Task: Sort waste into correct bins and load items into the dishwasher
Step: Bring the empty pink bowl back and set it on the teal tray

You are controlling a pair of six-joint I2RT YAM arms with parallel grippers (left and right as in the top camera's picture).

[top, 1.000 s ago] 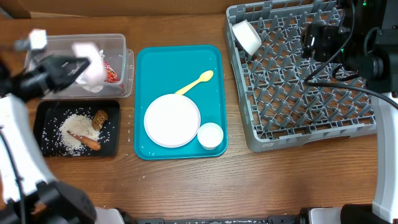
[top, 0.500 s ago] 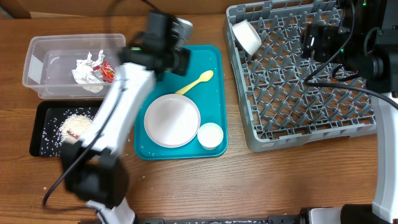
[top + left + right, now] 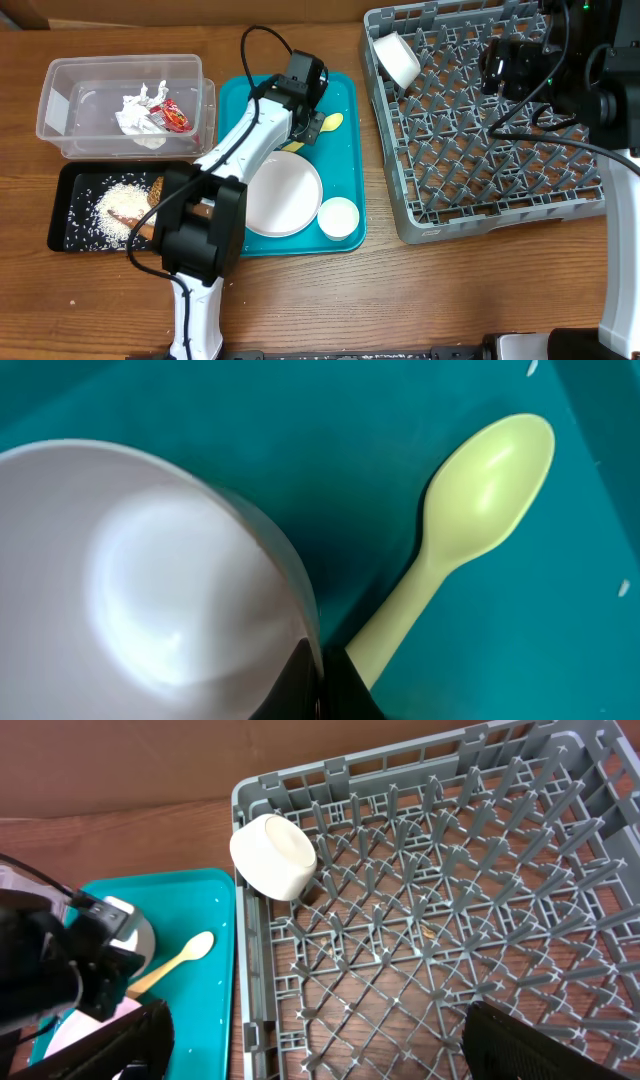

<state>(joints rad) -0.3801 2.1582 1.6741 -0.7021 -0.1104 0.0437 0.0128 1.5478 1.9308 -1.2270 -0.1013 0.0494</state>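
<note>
The white bowl's lower side touches the teal tray beside the spoon, and the bowl would stay upright if let go, so my left gripper will open its fingers.
My left gripper (image 3: 306, 128) (image 3: 322, 685) is low over the teal tray, shut on the rim of a white bowl (image 3: 150, 570), which also shows in the right wrist view (image 3: 132, 934). The pale yellow spoon (image 3: 470, 500) (image 3: 331, 122) lies just beside it on the tray. The white plate (image 3: 287, 197) and small white cup (image 3: 338, 217) sit on the tray too. A second white bowl (image 3: 397, 58) (image 3: 275, 855) lies in the grey dish rack (image 3: 480, 160). My right gripper (image 3: 505, 65) (image 3: 335, 1060) hangs open and empty above the rack.
The clear tub (image 3: 60, 110) holds crumpled paper (image 3: 135, 108) and the red wrapper (image 3: 173, 116). The black tray (image 3: 72, 190) holds rice (image 3: 115, 200), a brown lump (image 3: 160, 188) and sausage partly under my left arm. The teal tray (image 3: 340, 160) lies between bins and rack.
My left arm has swung from over the clear tub to the teal tray, bringing the white bowl down beside the spoon. The right arm has not moved.
</note>
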